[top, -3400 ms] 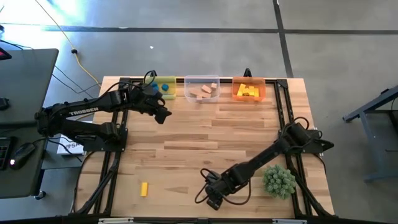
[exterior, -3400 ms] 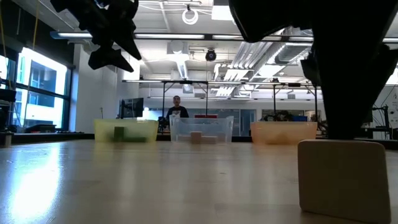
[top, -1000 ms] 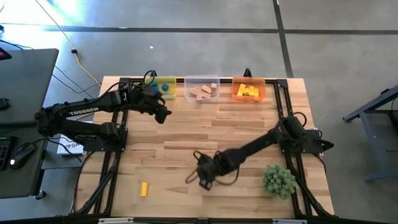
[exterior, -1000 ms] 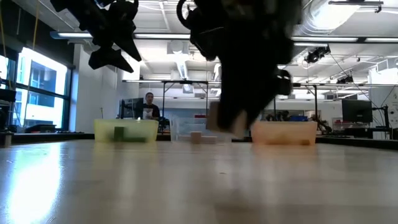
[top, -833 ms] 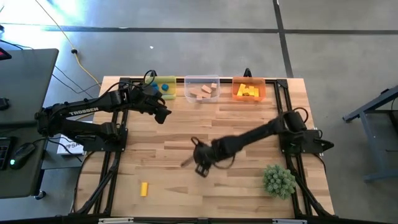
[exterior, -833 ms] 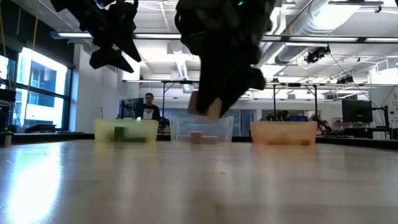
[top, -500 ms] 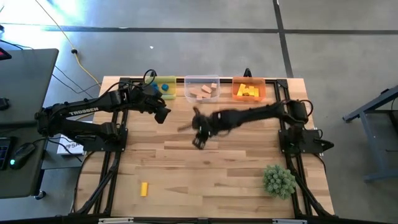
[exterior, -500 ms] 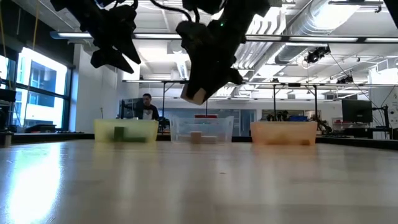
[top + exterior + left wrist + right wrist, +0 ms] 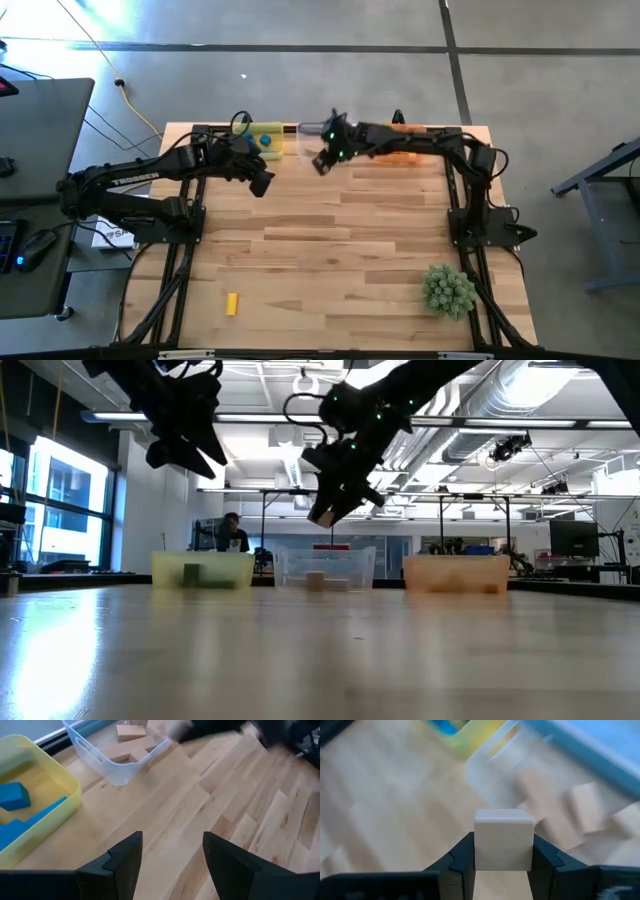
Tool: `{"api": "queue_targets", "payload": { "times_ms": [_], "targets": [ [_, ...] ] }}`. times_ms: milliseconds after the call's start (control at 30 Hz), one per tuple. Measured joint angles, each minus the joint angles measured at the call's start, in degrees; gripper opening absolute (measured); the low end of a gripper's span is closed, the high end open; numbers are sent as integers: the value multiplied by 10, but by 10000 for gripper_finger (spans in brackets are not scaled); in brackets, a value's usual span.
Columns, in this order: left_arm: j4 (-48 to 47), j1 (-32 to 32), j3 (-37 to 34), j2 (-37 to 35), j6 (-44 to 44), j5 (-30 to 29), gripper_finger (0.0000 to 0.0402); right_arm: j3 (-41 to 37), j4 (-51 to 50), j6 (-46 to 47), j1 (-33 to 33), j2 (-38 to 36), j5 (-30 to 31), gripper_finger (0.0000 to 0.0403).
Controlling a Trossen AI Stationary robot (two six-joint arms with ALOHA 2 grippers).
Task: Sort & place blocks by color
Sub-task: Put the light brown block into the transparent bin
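It's too early to let go: the tan cube [image 9: 503, 839] should stay held in my right gripper until I have moved it about 8 cm across, farther over the clear bin, and lowered it about 4 cm. In the right wrist view it hangs above the bin's near edge.
My right gripper [image 9: 322, 160] is shut on a plain tan wooden cube [image 9: 503, 839] and hangs high over the near side of the clear bin [image 9: 114, 767], which holds tan blocks [image 9: 131, 732]. The yellow bin [image 9: 266, 139] beside it holds blue blocks [image 9: 14, 795]. The orange bin [image 9: 455, 573] with yellow blocks is partly hidden by my right arm in the high view. A single yellow block [image 9: 232, 303] lies flat near the table's front left. My left gripper [image 9: 262, 182] hovers open just in front of the yellow bin, with nothing between its fingers. My right gripper pinches the tan cube by two opposite side faces [image 9: 479, 845] between its two fingers. The fingers reach from the table's right, slanting down toward the left. The cube [image 9: 321, 514] is lifted well clear of the table and tilted, sticking out past the fingertips.
A spiky green plant ball [image 9: 448, 290] sits at the front right. The three bins stand in a row along the far edge. A person [image 9: 232, 532] is in the room far behind the table. Bare wood fills the middle of the table.
My right gripper has carried the tan cube from the table's near middle toward the far edge and upward, the arm stretching out until the cube hangs by the clear bin. It has stayed shut on the cube.
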Motion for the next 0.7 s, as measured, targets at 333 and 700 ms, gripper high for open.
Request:
{"api": "queue_targets", "payload": {
  "times_ms": [333,700],
  "targets": [
    [51,0,0,27,33,-45,197,0,62,-14,-97,11,-1,108],
    [111,0,0,78,104,-44,197,-1,47,4,-90,56,-13,108]
  ]
}}
